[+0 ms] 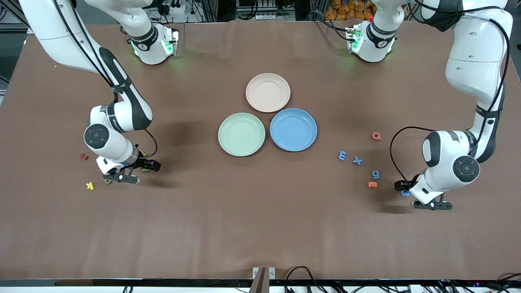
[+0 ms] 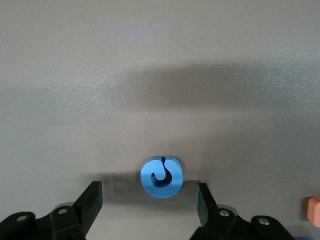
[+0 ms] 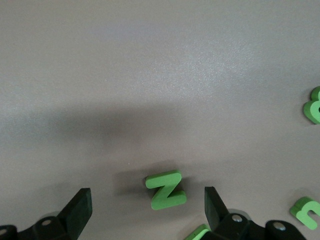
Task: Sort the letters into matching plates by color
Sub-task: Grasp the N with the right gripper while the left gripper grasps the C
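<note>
The green N should go onto the green plate (image 1: 241,134), so I need to grab it next by the ends of its straight legs with my right gripper.
My left gripper (image 2: 148,202) is open and low over the table, its fingers on either side of a blue C-shaped letter (image 2: 161,176) without touching it. In the front view this gripper (image 1: 423,201) is at the right-hand arm's end, with the blue letter (image 1: 405,193) partly hidden by it. More blue letters, an E (image 1: 342,155), an X (image 1: 357,160) and a third (image 1: 375,174), lie nearby. My right gripper (image 3: 146,206) is open around a green N (image 3: 166,189), with other green letters (image 3: 314,105) beside it. The green plate (image 1: 241,134) and blue plate (image 1: 293,129) sit mid-table, both bare.
A pinkish-beige plate (image 1: 268,92) lies farther from the front camera than the two task plates. A red letter (image 1: 376,136) and an orange one (image 1: 372,184) lie among the blue letters. A yellow letter (image 1: 90,185) and a red one (image 1: 84,156) lie near the right gripper (image 1: 122,176).
</note>
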Motion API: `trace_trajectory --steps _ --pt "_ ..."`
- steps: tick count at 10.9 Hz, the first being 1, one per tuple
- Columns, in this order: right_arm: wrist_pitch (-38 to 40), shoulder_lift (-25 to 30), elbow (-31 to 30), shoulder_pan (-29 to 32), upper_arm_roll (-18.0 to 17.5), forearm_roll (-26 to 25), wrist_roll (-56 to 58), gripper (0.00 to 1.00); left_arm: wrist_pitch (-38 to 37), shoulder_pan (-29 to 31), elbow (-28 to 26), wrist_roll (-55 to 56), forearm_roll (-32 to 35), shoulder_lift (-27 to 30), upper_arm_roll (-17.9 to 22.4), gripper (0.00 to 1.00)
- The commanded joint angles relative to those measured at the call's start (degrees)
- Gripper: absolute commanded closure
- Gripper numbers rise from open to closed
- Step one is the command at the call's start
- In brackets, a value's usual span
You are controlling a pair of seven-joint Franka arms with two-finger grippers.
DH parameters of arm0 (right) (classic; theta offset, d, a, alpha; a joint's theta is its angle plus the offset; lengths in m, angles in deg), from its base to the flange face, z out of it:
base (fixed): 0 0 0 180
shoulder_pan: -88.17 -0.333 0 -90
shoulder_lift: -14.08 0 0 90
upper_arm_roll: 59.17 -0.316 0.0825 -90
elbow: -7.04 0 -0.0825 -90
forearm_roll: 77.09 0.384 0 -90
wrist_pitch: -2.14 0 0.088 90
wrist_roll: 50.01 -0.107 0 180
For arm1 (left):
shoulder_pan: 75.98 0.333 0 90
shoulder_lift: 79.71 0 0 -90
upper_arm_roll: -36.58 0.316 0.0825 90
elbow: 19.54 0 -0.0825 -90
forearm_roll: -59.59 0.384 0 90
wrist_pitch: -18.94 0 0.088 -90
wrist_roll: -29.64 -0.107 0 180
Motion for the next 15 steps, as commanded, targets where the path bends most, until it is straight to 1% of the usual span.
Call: trace_trajectory --steps 1,3,4,5,7,9,13,15 --pt "-1.3 0.2 -0.7 1.9 -1.5 -3.7 -1.0 0.00 0.5 -0.4 1.3 -0.6 -0.9 -0.9 0.2 0.17" --pt "-2.5 -0.3 -0.7 2.2 -1.5 -3.9 -1.0 0.00 0.5 -0.7 2.1 -0.6 -0.8 -1.5 0.1 0.17" --pt "-3.2 -0.4 -0.7 2.6 -2.2 -3.9 -1.0 0.00 0.5 -1.1 2.4 -0.5 -0.8 -1.6 0.2 0.17" --pt "-3.4 -0.7 -0.8 4.4 -4.1 -4.0 -1.0 0.00 0.5 -1.0 2.4 -0.6 -0.8 -1.6 0.2 0.17" --pt "-3.5 -0.8 -0.8 5.8 -5.1 -4.4 -1.0 0.00 1.0 -1.4 3.1 -0.5 -0.8 -2.0 0.2 0.18" --pt "-3.7 -0.8 -1.4 7.2 -5.9 -5.8 -1.0 0.00 1.2 -1.6 3.2 -0.6 -0.7 -2.2 0.2 0.19" --pt "-5.6 -1.6 -2.3 9.9 -7.8 -7.1 -1.1 0.00 1.4 -1.4 3.3 -0.8 -0.7 -2.2 0.2 0.25" --pt "-6.2 -2.2 -2.3 10.1 -7.9 -7.5 -1.1 0.00 1.6 -1.1 3.3 -1.9 -0.8 -2.3 0.2 0.26"
